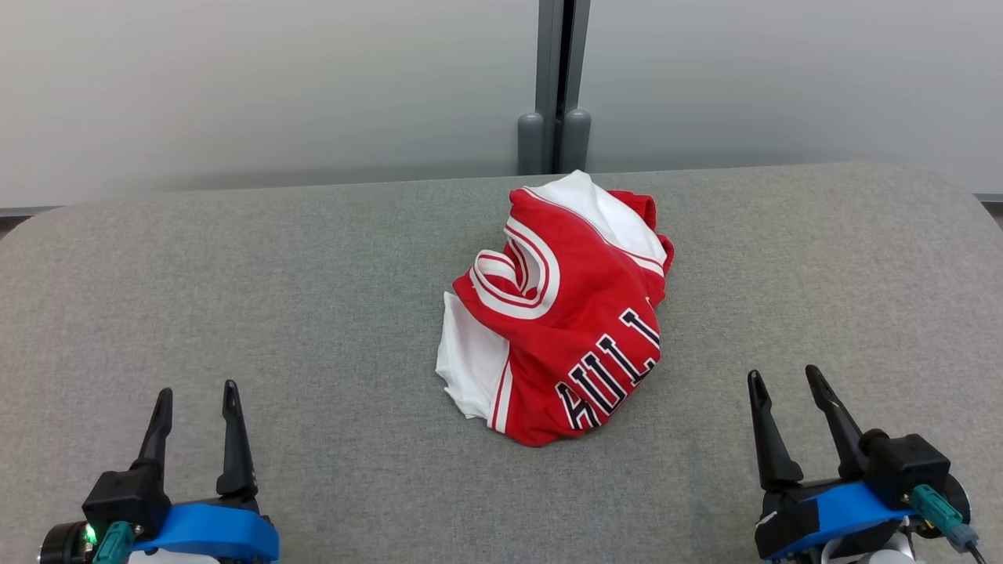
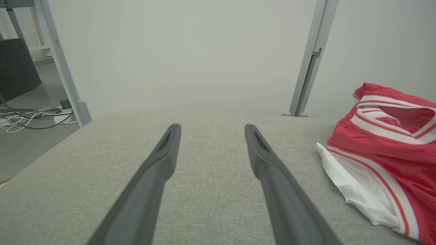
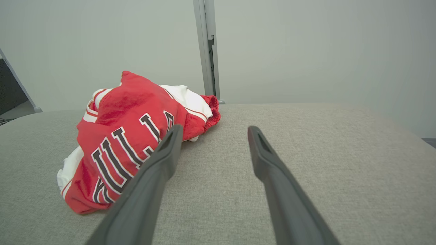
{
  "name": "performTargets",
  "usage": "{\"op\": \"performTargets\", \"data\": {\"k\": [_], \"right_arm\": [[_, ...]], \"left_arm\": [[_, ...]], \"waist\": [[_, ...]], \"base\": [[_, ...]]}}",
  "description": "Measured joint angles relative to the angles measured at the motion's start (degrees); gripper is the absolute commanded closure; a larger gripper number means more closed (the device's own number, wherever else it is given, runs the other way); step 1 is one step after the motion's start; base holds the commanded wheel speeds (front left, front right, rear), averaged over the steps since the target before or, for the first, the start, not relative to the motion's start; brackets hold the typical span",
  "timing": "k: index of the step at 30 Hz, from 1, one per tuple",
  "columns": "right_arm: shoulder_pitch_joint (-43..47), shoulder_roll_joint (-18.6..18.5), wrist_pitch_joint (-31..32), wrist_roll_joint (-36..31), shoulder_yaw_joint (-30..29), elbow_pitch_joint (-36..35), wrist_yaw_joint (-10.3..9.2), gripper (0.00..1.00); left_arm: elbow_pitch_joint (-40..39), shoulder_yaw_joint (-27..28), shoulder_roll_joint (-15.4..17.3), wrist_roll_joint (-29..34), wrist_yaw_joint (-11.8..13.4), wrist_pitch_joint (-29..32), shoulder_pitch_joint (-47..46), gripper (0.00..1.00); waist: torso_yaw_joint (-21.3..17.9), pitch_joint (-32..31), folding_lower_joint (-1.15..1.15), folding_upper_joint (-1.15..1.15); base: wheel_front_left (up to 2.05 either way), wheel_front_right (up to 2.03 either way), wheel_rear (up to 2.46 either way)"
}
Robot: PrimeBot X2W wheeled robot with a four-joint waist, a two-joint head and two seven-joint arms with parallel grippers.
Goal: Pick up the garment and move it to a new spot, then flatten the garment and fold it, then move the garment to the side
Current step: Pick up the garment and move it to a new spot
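The left gripper grabs the garment by that red-and-white striped edge [image 1: 489, 291] next, as it stands up in an open loop over the slack heap.
The garment [image 1: 560, 313] is a red and white jersey with dark lettering, crumpled in a heap near the middle of the grey padded table [image 1: 313, 313]. It also lies at the right edge of the left wrist view [image 2: 385, 149] and left of centre in the right wrist view [image 3: 126, 136]. My left gripper [image 1: 197, 395] rests open at the lower left, well clear of the cloth. At the lower right my right gripper [image 1: 783, 377] stands open too, a short way from the jersey's right side. Both pairs of fingers [image 2: 160, 160] [image 3: 269, 160] hold nothing.
A pale wall with a grey vertical post [image 1: 555, 86] runs behind the table's far edge. Off the table's left end, the left wrist view shows floor with loose cables [image 2: 30, 115] and a dark cabinet [image 2: 17, 64]. The table corners are rounded.
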Motion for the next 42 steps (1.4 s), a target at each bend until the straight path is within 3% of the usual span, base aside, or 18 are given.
{"op": "performTargets", "data": {"k": [20,32,42], "right_arm": [[-0.62,0.00,0.00,0.02,0.27,1.42,0.00,0.00],[-2.00,0.01,0.00,1.99,3.82,1.87,0.00,0.00],[-3.46,-0.01,0.00,2.85,4.32,2.11,0.00,0.00]], "left_arm": [[1.45,1.60,-3.25,3.66,-4.15,-0.01,-2.18,0.00],[5.57,-11.81,-4.11,5.45,-6.58,-0.01,-15.36,0.00],[15.37,-22.12,-1.40,0.90,-6.84,-0.01,-22.69,0.00]], "waist": [[-0.99,0.06,0.00,0.00],[-5.98,1.53,0.01,0.00],[-12.28,3.55,0.01,0.00]], "base": [[0.00,0.00,0.00],[0.00,0.00,0.00],[0.00,0.00,0.00]]}}
